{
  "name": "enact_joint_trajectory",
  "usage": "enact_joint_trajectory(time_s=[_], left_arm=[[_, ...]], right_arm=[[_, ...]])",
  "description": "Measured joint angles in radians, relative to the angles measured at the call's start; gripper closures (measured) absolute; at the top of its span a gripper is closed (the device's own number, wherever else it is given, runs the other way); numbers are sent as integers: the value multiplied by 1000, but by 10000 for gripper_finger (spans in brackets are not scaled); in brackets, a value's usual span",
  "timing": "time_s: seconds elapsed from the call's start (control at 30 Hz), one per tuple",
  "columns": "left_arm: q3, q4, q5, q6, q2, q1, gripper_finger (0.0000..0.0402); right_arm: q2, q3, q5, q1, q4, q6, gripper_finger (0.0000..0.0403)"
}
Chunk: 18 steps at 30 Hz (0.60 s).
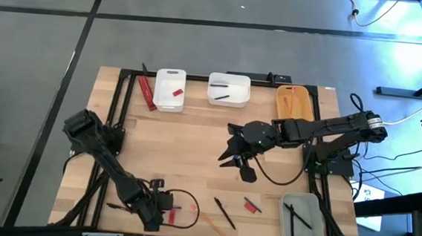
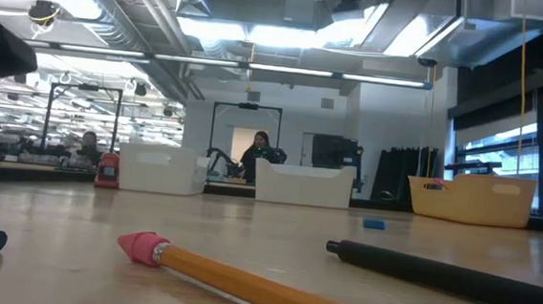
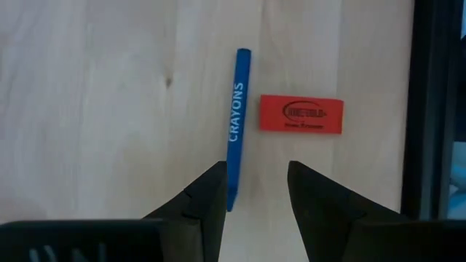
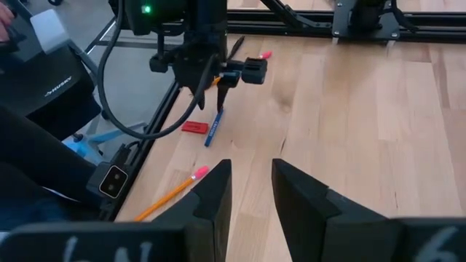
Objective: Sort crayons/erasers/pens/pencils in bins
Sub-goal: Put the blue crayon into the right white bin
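The blue crayon should go into the wider white bin to be sorted, so the robot's left gripper should next grab it by its body (image 3: 233, 164) beside the crayon's tapered tip.
A blue crayon (image 3: 237, 124) and a red eraser (image 3: 301, 115) lie flat, side by side, on the wooden table near its near edge, a little left of the middle. My left gripper (image 3: 255, 166) hangs open just above them, pointing steeply down; one finger stands over the crayon's near end and the gap is over bare wood between the two. From the right wrist view, the left gripper (image 4: 218, 84) is clear of the crayon (image 4: 213, 125). My right gripper (image 1: 232, 158) waits open and high over the table's middle. A pencil (image 1: 215, 224), a pen (image 1: 224, 212) and another red eraser (image 1: 252, 205) lie near the near edge.
Along the far edge stand a narrow white bin (image 1: 169, 99) holding a red eraser, a wider white bin (image 1: 228, 98) with pens and a yellow-orange bin (image 1: 295, 109). A grey bin (image 1: 301, 228) with pens sits near right. A red stapler (image 1: 147, 93) lies beside the narrow bin.
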Motion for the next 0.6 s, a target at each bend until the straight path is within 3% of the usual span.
enact_joint_trajectory(time_s=[0.23, 0.6], left_arm=[[0, 5, -52, 25, 35, -3, 264], [4, 20, -55, 29, 93, -2, 264]], right_arm=[[0, 0, 3, 0, 0, 1, 302], [0, 0, 3, 0, 1, 1, 302]])
